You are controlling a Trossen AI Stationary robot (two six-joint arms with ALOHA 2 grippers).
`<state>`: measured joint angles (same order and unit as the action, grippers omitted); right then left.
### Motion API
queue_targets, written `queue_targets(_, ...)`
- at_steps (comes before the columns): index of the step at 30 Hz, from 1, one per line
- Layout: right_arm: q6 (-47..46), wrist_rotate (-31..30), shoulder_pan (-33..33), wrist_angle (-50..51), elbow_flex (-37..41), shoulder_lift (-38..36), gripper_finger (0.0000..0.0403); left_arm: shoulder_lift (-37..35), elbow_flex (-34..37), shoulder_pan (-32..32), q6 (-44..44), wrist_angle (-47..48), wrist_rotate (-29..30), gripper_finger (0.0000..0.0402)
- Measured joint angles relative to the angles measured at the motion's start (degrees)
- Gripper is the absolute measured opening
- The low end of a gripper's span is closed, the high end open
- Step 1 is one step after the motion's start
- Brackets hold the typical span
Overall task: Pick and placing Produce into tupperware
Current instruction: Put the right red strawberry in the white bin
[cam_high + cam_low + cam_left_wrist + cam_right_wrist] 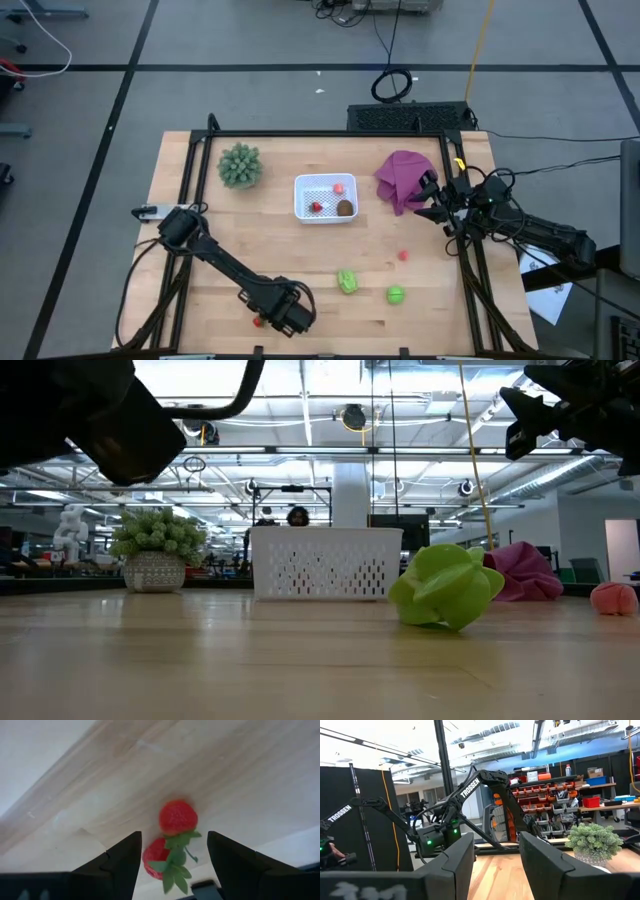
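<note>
My left gripper grabs the strawberry by its red body [257,322] next, to add the strawberry to the white perforated tupperware [325,198].
Two red strawberry pieces [176,817] with green leaves lie on the wood by the table's near edge, left of the middle; the high view shows them as a red spot [258,321]. My left gripper [173,837] hangs over them pointing down, open, one finger on either side and touching neither. The white perforated tupperware [325,198] stands mid-table and holds red bits and a brown oval [345,208]. Two green pieces [347,281] [395,294] and a pink bit [403,255] lie on the table. My right gripper [496,851] waits open at the right edge.
A spiky grey-green plant [240,165] stands at the far left and a crumpled purple cloth [400,178] lies right of the tupperware. Black frame rails [190,200] run along the table's left and right sides. Wood [300,260] with two green pieces and a pink bit on it lies between the tupperware and the near edge.
</note>
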<state>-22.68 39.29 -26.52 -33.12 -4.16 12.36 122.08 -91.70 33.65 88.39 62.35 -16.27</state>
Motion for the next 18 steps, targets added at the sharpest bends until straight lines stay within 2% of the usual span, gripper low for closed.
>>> queue_targets(11,0.0,0.0,0.0,0.0,-0.02,-0.02,0.0151,0.0,0.36,-0.68,-2.37,-2.53,1.22,0.0232)
queue_targets(15,0.0,0.0,0.0,0.0,-0.02,0.0,0.0151,0.0,2.1,-0.68,-2.16,-3.24,0.81,0.0232)
queue_targets(18,-0.1,0.0,0.01,0.02,-0.02,-0.01,0.0151,0.0,4.09,-0.68,-1.76,-7.21,-0.45,0.0232)
